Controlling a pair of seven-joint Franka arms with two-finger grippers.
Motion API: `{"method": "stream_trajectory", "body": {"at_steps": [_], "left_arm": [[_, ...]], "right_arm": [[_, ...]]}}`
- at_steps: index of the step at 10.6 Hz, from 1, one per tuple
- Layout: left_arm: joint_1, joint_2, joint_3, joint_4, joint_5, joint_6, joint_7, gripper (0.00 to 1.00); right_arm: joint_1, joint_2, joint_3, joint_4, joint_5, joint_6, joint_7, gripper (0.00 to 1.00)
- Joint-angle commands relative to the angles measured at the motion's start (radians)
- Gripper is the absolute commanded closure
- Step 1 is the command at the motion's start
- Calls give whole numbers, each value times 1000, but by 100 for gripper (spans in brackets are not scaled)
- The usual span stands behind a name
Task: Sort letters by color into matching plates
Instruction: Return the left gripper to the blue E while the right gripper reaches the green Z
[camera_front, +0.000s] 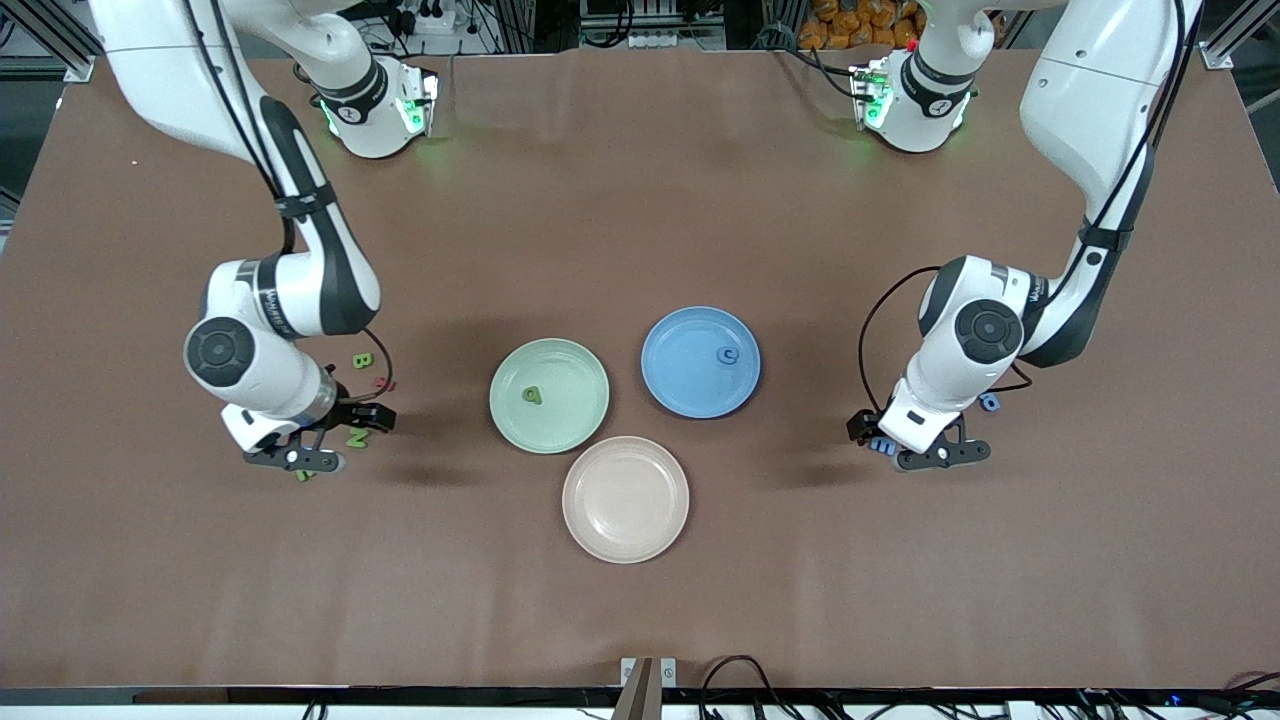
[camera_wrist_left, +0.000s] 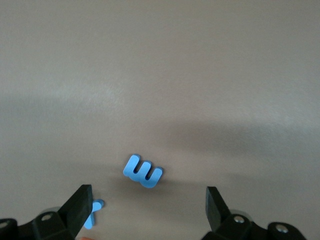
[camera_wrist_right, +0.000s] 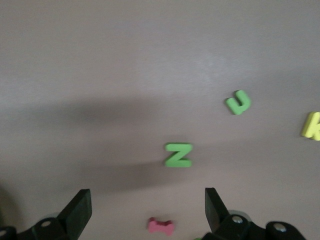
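Note:
I need to lower my left gripper about 5 cm toward the blue E-shaped letter before closing on it, because bare tabletop still shows between my fingers and the letter in the left wrist view.
Three plates lie mid-table: a mint green plate (camera_front: 572, 420) with a green letter (camera_front: 533, 395) in it, a blue plate (camera_front: 680, 385) with a blue letter (camera_front: 729, 354) in it, and a beige-pink plate (camera_front: 625, 498) with nothing in it. My right gripper (camera_front: 335, 440) (camera_wrist_right: 147, 210) is open over a pink letter (camera_wrist_right: 161, 226), close to a green Z (camera_wrist_right: 178, 155), a green U (camera_wrist_right: 238, 102) and a yellow letter (camera_wrist_right: 311, 126). My left gripper (camera_front: 905, 445) (camera_wrist_left: 147, 210) is open over the table by a blue E-shaped letter (camera_wrist_left: 143, 171). A second blue letter (camera_wrist_left: 92, 212) is partly hidden by one finger.
More letters lie beside the right arm's wrist: a green B (camera_front: 362, 360) and a dark red piece (camera_front: 383, 382). A blue letter (camera_front: 989, 402) sits beside the left arm's wrist. The whole tabletop is plain brown.

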Motion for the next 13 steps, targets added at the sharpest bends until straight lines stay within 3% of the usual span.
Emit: {"method": "stream_trajectory", "body": {"at_steps": [1, 3, 7, 10, 13], "left_arm": [[-7, 13, 13, 14, -28, -13, -207, 0], [-8, 14, 14, 20, -95, -12, -470, 0], [-8, 42, 25, 23, -99, -10, -772, 0], [-39, 83, 71, 47, -100, -6, -812, 0], [-45, 128, 71, 87, -100, -6, -829, 0]], "right_arm": [[-78, 15, 35, -18, -12, 63, -45, 0], [-143, 53, 79, -18, -12, 138, -45, 0], [-186, 116, 119, -21, -12, 240, -39, 0], [-186, 138, 119, -51, -11, 286, -37, 0], [-192, 121, 119, -136, -11, 376, -40, 0]]}}
